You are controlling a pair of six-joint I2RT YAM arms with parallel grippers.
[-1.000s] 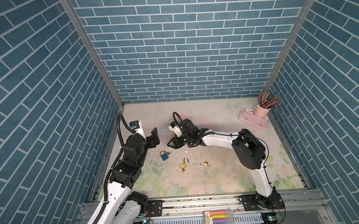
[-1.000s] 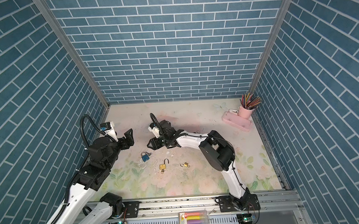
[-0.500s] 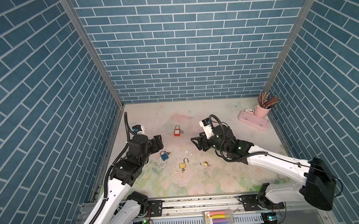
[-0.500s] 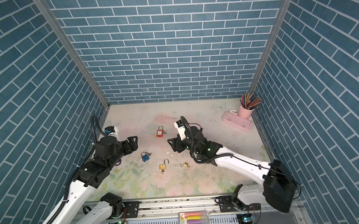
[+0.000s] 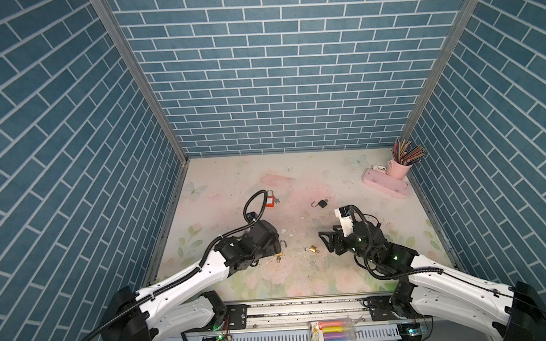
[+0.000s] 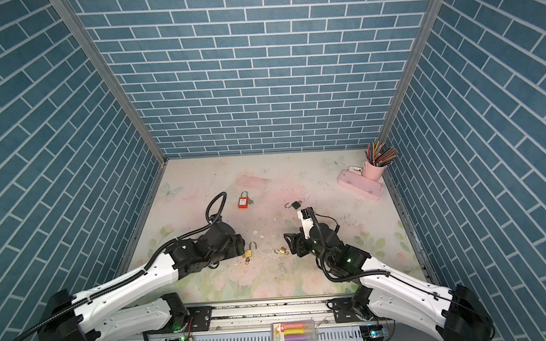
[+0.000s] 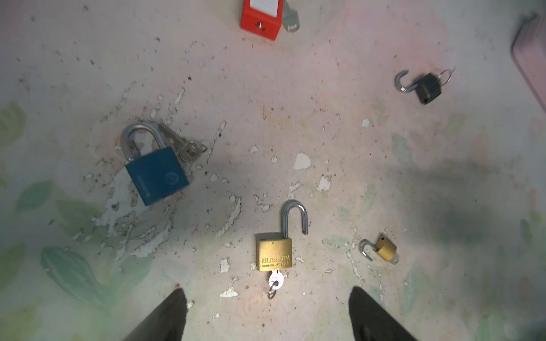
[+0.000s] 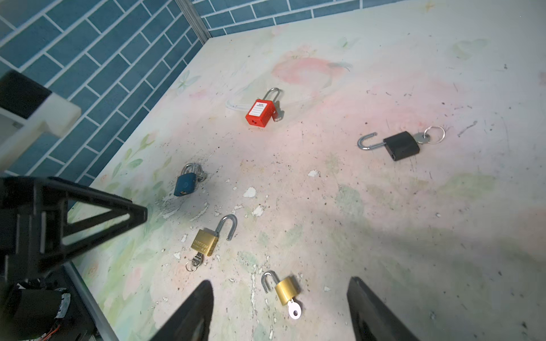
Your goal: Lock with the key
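Note:
Next, my left gripper grabs the sides of the body of the large brass padlock (image 6: 248,252) to lock it, leaving shackle and key free.
A large brass padlock (image 7: 274,254) lies with its shackle open and a key (image 7: 276,280) in its base. My left gripper (image 7: 267,307) hovers open just short of that key; in a top view the left gripper (image 6: 240,246) covers the spot beside the padlock (image 6: 248,252). A small brass padlock (image 8: 286,290), open and keyed, lies on the mat just left of the open fingers of my right gripper (image 8: 279,296) in a top view (image 5: 328,242). A blue padlock (image 7: 158,174) lies shut with keys beside it, hidden in both top views.
A red padlock (image 5: 269,202) and an open black padlock (image 5: 322,203) with key lie farther back. A pink cup of pencils (image 5: 400,168) and a pink case (image 5: 384,183) stand at the back right. A marker box (image 5: 333,335) sits below the front rail.
The left arm has moved right and lower, over the blue padlock toward the large brass one. The right arm has drawn back from the far middle to the small brass padlock, uncovering the black one.

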